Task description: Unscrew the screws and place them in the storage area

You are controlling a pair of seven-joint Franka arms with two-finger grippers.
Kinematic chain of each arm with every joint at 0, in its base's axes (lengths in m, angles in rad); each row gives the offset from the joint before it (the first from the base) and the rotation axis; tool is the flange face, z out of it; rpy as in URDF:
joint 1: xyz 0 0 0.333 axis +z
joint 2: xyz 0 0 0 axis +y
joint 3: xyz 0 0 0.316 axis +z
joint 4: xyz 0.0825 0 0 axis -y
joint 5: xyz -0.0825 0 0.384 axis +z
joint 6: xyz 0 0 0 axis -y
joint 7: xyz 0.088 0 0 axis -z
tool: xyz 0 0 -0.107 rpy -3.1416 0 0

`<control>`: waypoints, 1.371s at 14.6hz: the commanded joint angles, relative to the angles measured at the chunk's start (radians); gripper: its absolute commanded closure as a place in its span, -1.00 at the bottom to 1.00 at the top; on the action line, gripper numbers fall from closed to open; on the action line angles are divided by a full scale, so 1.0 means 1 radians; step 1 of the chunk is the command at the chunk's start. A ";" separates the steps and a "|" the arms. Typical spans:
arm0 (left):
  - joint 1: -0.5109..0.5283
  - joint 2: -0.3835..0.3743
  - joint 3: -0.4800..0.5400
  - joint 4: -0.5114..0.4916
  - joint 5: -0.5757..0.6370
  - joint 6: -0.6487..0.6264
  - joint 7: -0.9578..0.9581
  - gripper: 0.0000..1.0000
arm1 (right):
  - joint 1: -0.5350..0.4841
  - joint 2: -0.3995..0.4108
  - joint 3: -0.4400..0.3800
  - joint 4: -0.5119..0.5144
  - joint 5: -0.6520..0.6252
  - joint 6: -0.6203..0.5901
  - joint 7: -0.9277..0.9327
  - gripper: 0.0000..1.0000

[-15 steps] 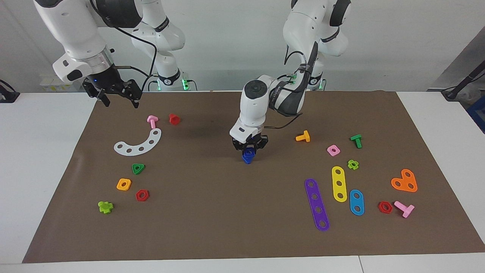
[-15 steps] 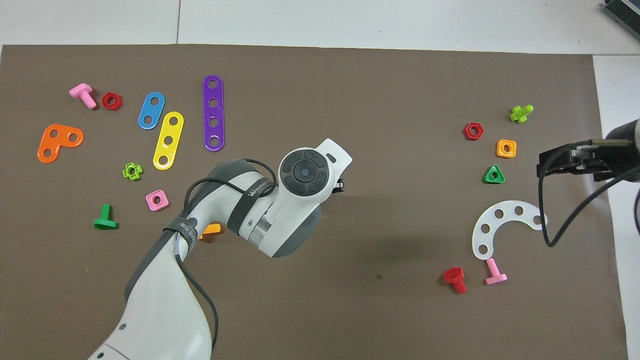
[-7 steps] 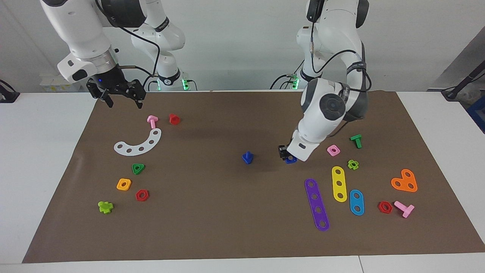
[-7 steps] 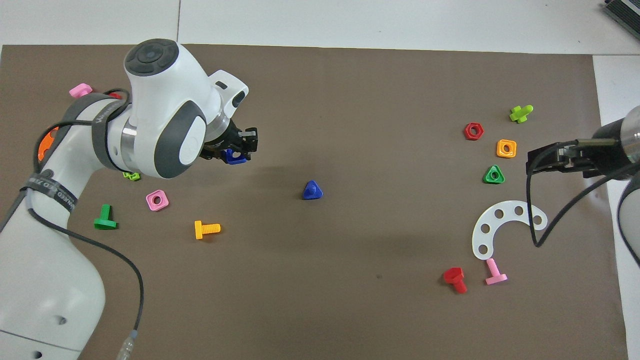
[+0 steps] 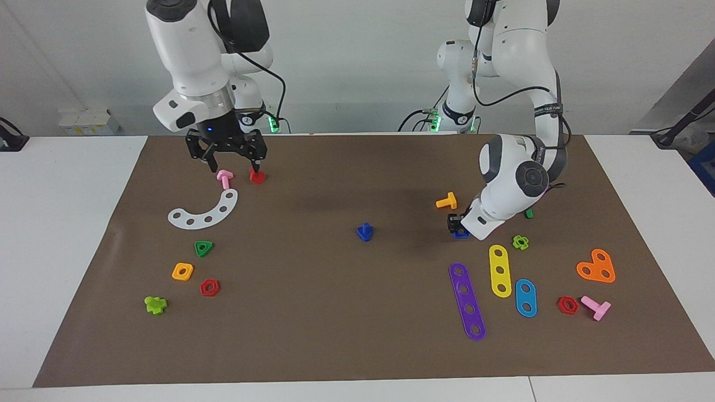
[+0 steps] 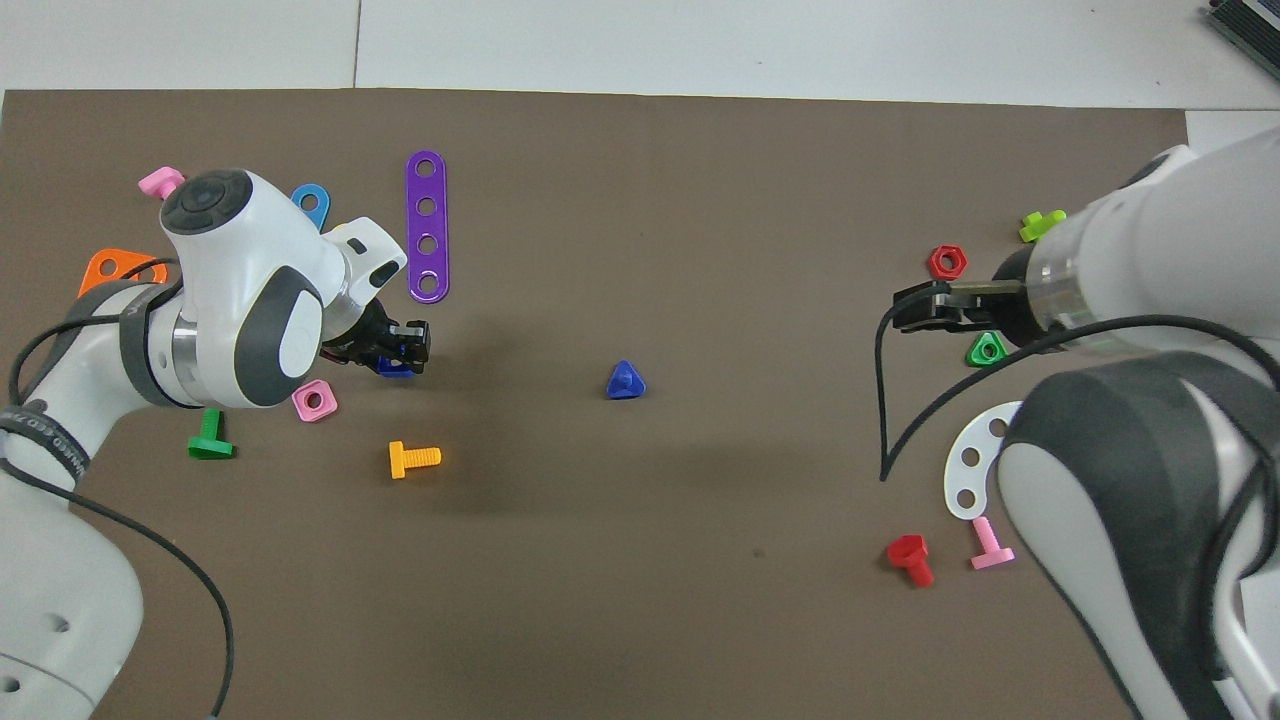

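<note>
The dark-blue bolt (image 6: 625,385) has to be grabbed next by its upright stem (image 6: 625,374) with my right gripper, which will then move the loose bolt toward the storage area.
The dark-blue bolt (image 5: 364,231) stands on its triangular head in the middle of the brown mat (image 5: 357,335), shank up; it also shows in the overhead view (image 6: 624,381). My left gripper (image 5: 458,226) is low at the mat toward the left arm's end, shut on the dark-blue square nut (image 5: 461,235). The nut is partly hidden under the hand in the overhead view (image 6: 395,368). My right gripper (image 5: 234,163) is open and empty. It hangs high over the mat, by the red nut and the green nut in the overhead view.
Beside the left gripper lie an orange bolt (image 5: 447,201), a purple strip (image 5: 467,301), a yellow strip (image 5: 500,271) and a light-green nut (image 5: 520,242). A white curved strip (image 5: 204,211), a green nut (image 5: 204,248) and an orange nut (image 5: 182,271) lie toward the right arm's end.
The left gripper lifted the nut off the bolt and carried it toward the left arm's end, then down to the mat. The right gripper moved from the mat's edge in toward the middle of the mat.
</note>
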 commanded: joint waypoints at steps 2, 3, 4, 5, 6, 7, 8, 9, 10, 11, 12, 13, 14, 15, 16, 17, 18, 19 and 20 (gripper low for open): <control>0.017 -0.054 -0.005 -0.081 -0.005 0.092 0.018 1.00 | 0.101 0.091 -0.002 -0.004 0.008 0.123 0.140 -0.97; 0.017 -0.053 -0.005 -0.081 -0.003 0.098 0.018 0.33 | 0.130 0.122 -0.002 -0.004 0.002 0.155 0.166 -0.97; 0.017 -0.053 -0.003 -0.081 -0.002 0.098 0.031 -0.99 | 0.157 0.159 -0.002 -0.001 -0.023 0.196 0.186 -0.97; 0.017 -0.053 -0.003 -0.081 0.024 0.097 0.040 -1.00 | 0.181 0.190 -0.001 -0.001 -0.043 0.242 0.220 -0.95; 0.019 -0.053 -0.003 -0.076 0.056 0.091 0.041 -1.00 | 0.197 0.216 -0.001 -0.001 -0.044 0.275 0.251 -0.94; 0.019 -0.053 -0.003 -0.070 0.091 0.083 0.041 -1.00 | 0.223 0.237 -0.002 -0.001 -0.045 0.304 0.268 -0.93; 0.019 -0.051 -0.003 -0.067 0.131 0.082 0.041 -1.00 | 0.248 0.259 -0.002 0.001 -0.046 0.333 0.288 -0.90; 0.026 -0.054 -0.002 -0.055 0.139 0.066 0.043 -1.00 | 0.263 0.280 -0.002 0.002 -0.048 0.359 0.314 -0.85; 0.051 -0.057 0.006 -0.026 0.141 0.019 0.046 -1.00 | 0.286 0.297 -0.002 0.002 -0.048 0.379 0.337 -0.84; 0.077 -0.070 0.006 0.016 0.141 -0.051 0.058 -1.00 | 0.291 0.305 -0.001 0.002 -0.048 0.387 0.340 -0.82; 0.107 -0.082 0.006 0.060 0.141 -0.128 0.084 -1.00 | 0.299 0.313 -0.001 0.002 -0.049 0.390 0.342 -0.78; 0.141 -0.091 0.006 0.094 0.141 -0.188 0.122 -1.00 | 0.316 0.325 -0.002 0.007 -0.054 0.393 0.342 -0.76; 0.166 -0.105 0.006 0.096 0.141 -0.213 0.155 -1.00 | 0.322 0.336 -0.002 0.008 -0.054 0.396 0.343 -0.71; 0.195 -0.123 0.006 0.082 0.141 -0.227 0.173 -1.00 | 0.329 0.352 -0.002 0.008 -0.066 0.401 0.346 -0.69; 0.222 -0.142 0.006 0.065 0.141 -0.251 0.187 -1.00 | 0.334 0.363 -0.001 0.005 -0.089 0.417 0.345 -0.69; 0.253 -0.156 0.008 0.059 0.141 -0.282 0.208 -1.00 | 0.334 0.372 -0.001 0.001 -0.094 0.434 0.346 -0.69; 0.279 -0.171 0.008 0.050 0.141 -0.318 0.234 -1.00 | 0.339 0.388 -0.002 0.002 -0.097 0.445 0.346 -0.68; 0.305 -0.194 0.008 0.036 0.141 -0.349 0.241 -1.00 | 0.352 0.404 -0.002 0.004 -0.100 0.463 0.346 -0.68; 0.333 -0.220 0.008 0.013 0.141 -0.366 0.241 -1.00 | 0.357 0.423 -0.002 0.004 -0.112 0.483 0.346 -0.68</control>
